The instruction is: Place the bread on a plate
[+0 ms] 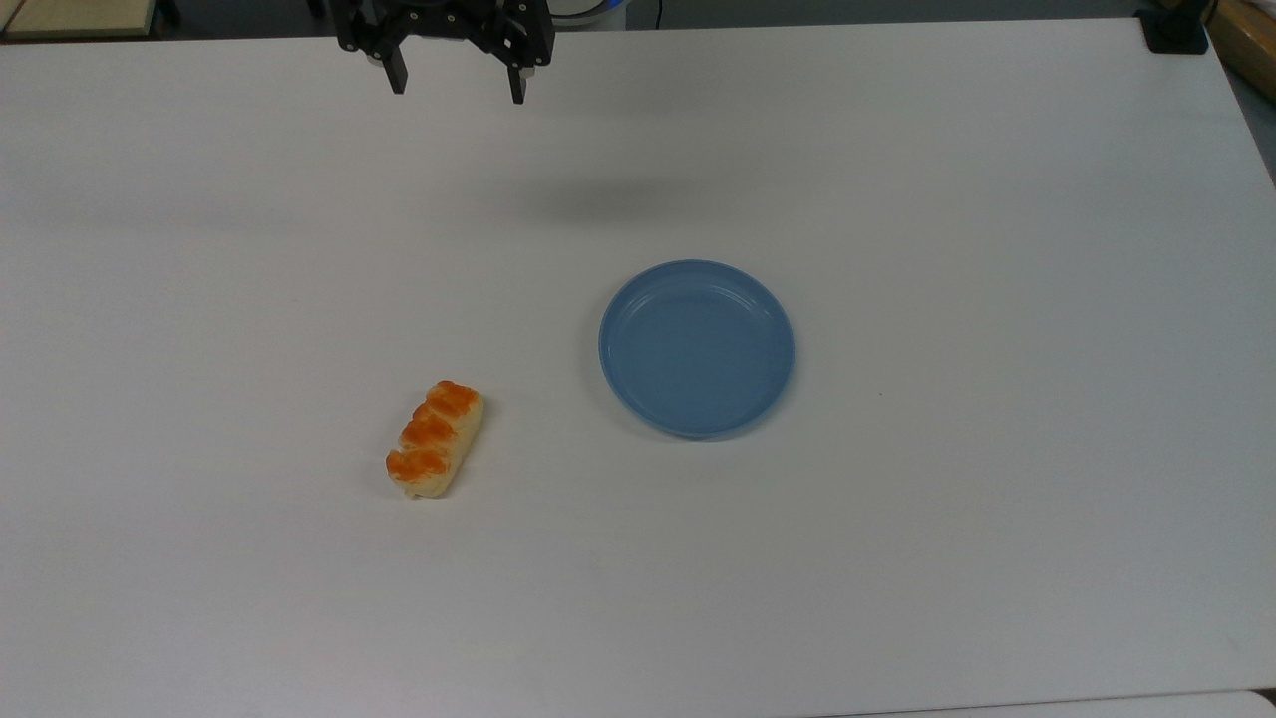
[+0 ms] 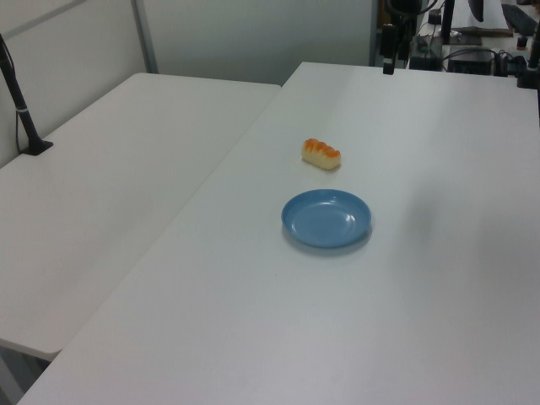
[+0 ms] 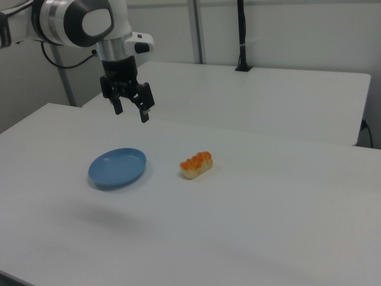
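Observation:
My gripper will next grab the bread by its middle (image 2: pixel 321 154), between its two ends, and then put the bread on the plate (image 2: pixel 326 218).
The bread (image 1: pixel 436 439) is a pale roll with three orange-brown bumps, lying on the white table to the top view's left of the plate (image 1: pixel 696 347); it also shows as bread (image 2: pixel 321 153) and bread (image 3: pixel 196 164). The light-blue plate (image 2: pixel 326 218), plate (image 3: pixel 117 167) holds nothing. My gripper (image 1: pixel 458 88) hangs open high above the table near its far edge in the top view, well apart from both; in the right view the gripper (image 3: pixel 130 111) floats above and behind the plate, nothing between its fingers.
A second white table (image 2: pixel 110 177) adjoins on the left view's left, carrying a black post (image 2: pixel 24 118). A black clamp (image 1: pixel 1174 30) sits at the table's far right corner in the top view. Bare white tabletop (image 1: pixel 897 548) surrounds the bread and plate.

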